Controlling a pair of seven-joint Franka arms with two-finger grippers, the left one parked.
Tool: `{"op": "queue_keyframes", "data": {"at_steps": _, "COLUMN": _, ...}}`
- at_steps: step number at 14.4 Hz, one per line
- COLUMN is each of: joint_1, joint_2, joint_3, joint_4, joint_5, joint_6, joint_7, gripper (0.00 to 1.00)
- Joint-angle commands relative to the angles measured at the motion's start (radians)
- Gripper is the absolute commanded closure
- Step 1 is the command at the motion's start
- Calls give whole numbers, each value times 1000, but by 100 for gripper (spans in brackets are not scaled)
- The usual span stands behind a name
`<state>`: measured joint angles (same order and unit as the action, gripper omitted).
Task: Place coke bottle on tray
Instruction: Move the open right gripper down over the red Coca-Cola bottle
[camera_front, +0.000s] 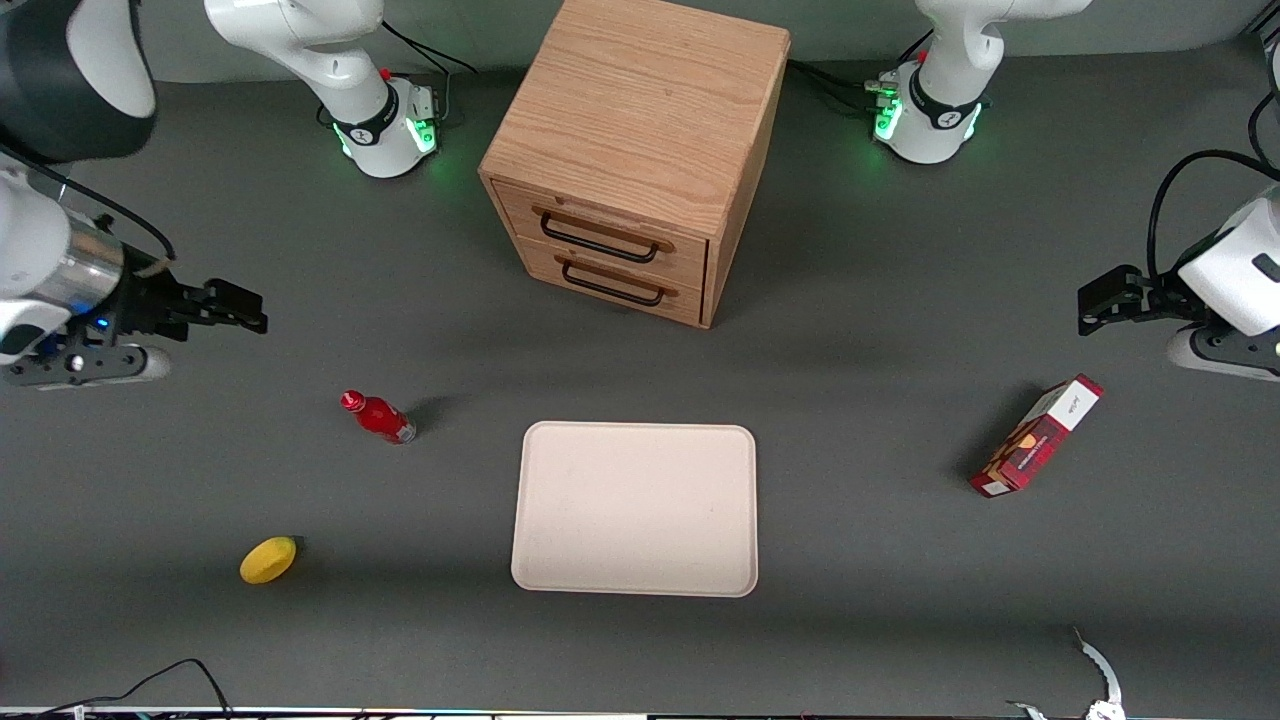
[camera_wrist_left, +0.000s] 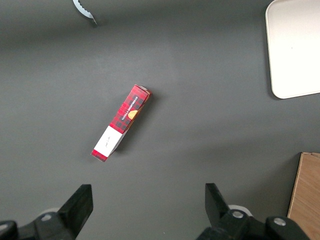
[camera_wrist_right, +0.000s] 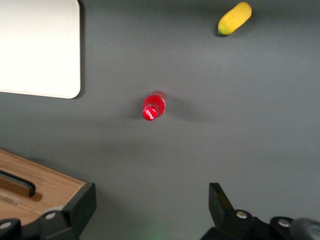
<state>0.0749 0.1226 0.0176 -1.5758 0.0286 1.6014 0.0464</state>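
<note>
The robot's right gripper needs to place the small red coke bottle on the tray, so next it needs to grab the bottle by its capped top.
The coke bottle, small and red with a red cap, stands upright on the grey table beside the tray, toward the working arm's end. It also shows from above in the right wrist view. The tray is a flat pale beige rectangle in front of the wooden cabinet; its corner shows in the right wrist view. My right gripper is open and empty, raised above the table, farther from the front camera than the bottle and well apart from it. Its fingers stand wide with nothing between them.
A wooden two-drawer cabinet stands farther from the front camera than the tray. A yellow lemon lies nearer the camera than the bottle. A red rectangular carton lies toward the parked arm's end.
</note>
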Motion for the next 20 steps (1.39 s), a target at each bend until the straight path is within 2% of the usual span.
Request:
{"op": "queue_keyframes", "data": {"at_steps": 1, "joint_1": 3, "joint_2": -40, "joint_3": 2, "joint_4": -133, "joint_5": -19, "joint_6": 116, "joint_7": 9, "gripper": 0}}
{"op": "queue_keyframes", "data": {"at_steps": 7, "joint_1": 5, "joint_2": -47, "joint_3": 19, "joint_4": -326, "joint_5": -22, "joint_6": 365, "joint_7": 12, "gripper": 0}}
{"op": "queue_keyframes", "data": {"at_steps": 11, "joint_1": 5, "joint_2": -32, "joint_3": 56, "joint_4": -450, "joint_5": -108, "joint_6": 552, "joint_7": 58, "gripper": 2}}
{"op": "queue_keyframes", "data": {"at_steps": 20, "joint_1": 5, "joint_2": 37, "joint_3": 59, "joint_4": -512, "joint_5": -130, "joint_6": 715, "joint_7": 64, "gripper": 3}}
